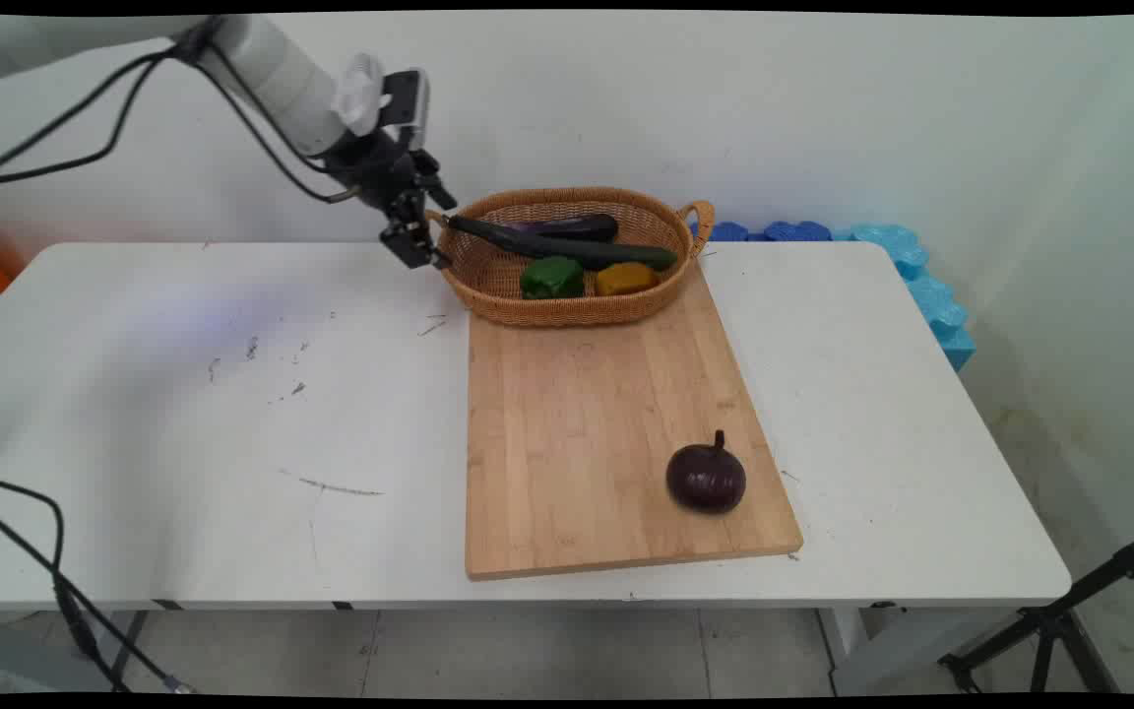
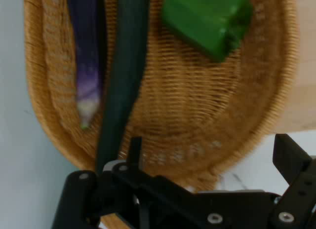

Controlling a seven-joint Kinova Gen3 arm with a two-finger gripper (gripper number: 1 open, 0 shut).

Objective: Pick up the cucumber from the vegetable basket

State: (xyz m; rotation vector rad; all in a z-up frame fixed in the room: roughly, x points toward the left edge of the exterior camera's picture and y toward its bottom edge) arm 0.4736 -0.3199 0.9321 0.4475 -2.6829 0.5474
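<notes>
The long cucumber has to come out of the woven basket (image 1: 567, 313), so my gripper will grab the cucumber by one end (image 1: 460, 225) next and lift it out.
My gripper (image 1: 435, 232) hangs open at the left end of a woven basket (image 1: 567, 313), up at the height of its rim. In the hand view the gripper (image 2: 212, 150) has its jaws wide apart over the basket (image 2: 197, 115) rim, with nothing between them. A long dark green cucumber (image 1: 567, 248) lies across the basket, and its near tip (image 2: 126, 66) reaches the left finger (image 2: 134, 145). Beside it lies a purple eggplant (image 1: 577, 226) (image 2: 88, 56). A green pepper (image 1: 551, 278) (image 2: 207, 17) and an orange pepper (image 1: 624, 279) sit in the basket's front.
A wooden cutting board (image 1: 587, 423) lies in front of the basket, with a dark purple onion (image 1: 706, 477) near its front right corner. Blue foam blocks (image 1: 912, 266) line the table's far right edge. A black tripod (image 1: 1059, 620) stands on the floor at the right.
</notes>
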